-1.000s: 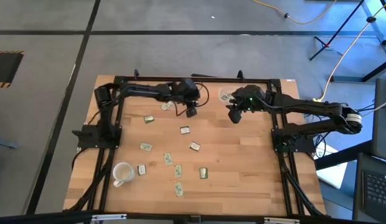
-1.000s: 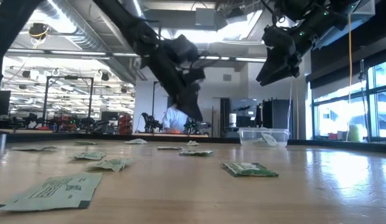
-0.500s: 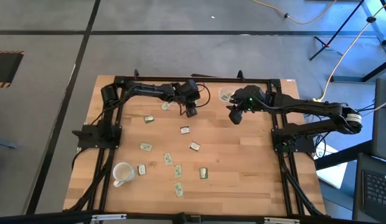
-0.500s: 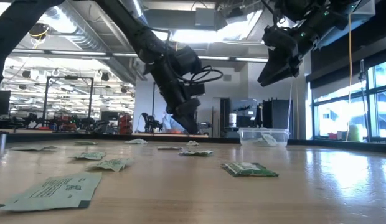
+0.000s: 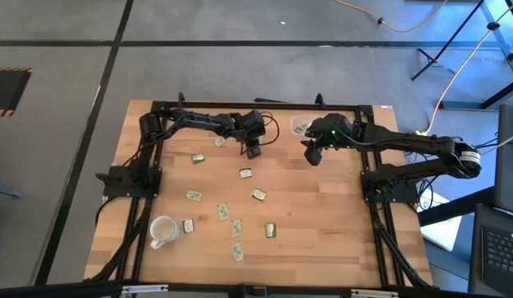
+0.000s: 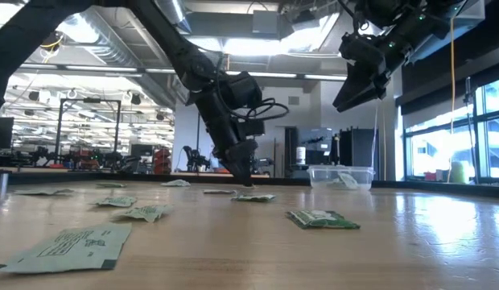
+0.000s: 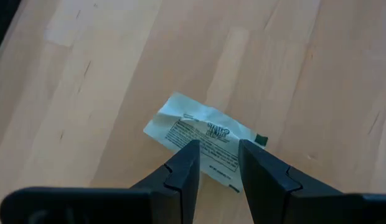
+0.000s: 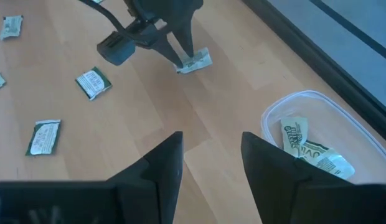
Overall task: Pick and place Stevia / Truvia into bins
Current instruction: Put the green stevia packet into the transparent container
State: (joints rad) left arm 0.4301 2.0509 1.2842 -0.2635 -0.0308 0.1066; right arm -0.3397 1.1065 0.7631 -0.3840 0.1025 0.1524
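The next sachet has to get into the bin (image 5: 299, 127), so the left gripper should grab it near one corner.
Several pale green and white sachets (image 5: 246, 173) lie flat and scattered on the wooden table. My left gripper (image 5: 253, 151) is open and low over one sachet (image 7: 202, 135) near the far edge. Its two fingers stand over that sachet's near long edge, seen also in the right wrist view (image 8: 194, 61). The clear plastic bin (image 5: 299, 127) sits at the far edge with sachets (image 8: 308, 149) inside. My right gripper (image 5: 311, 156) hangs open, high in the air beside the bin (image 8: 317, 112). My left gripper comes down on the sachet from above, pointing down, with one fingertip (image 7: 188, 158) on each side of the sachet's middle. The sachet lies flat on the table. I cannot tell whether the fingertips touch it.
A white handled mug (image 5: 161, 231) stands near the table's left near corner among sachets. A black frame rail (image 5: 256, 105) runs along the far edge behind the bin. Bare wood stretches across the right near part of the table (image 5: 331, 223).
My left gripper has come down toward the table, from well above it to fingertips just over the sachet near the far edge. My right gripper has kept still above the bin's side. No sachet has moved.
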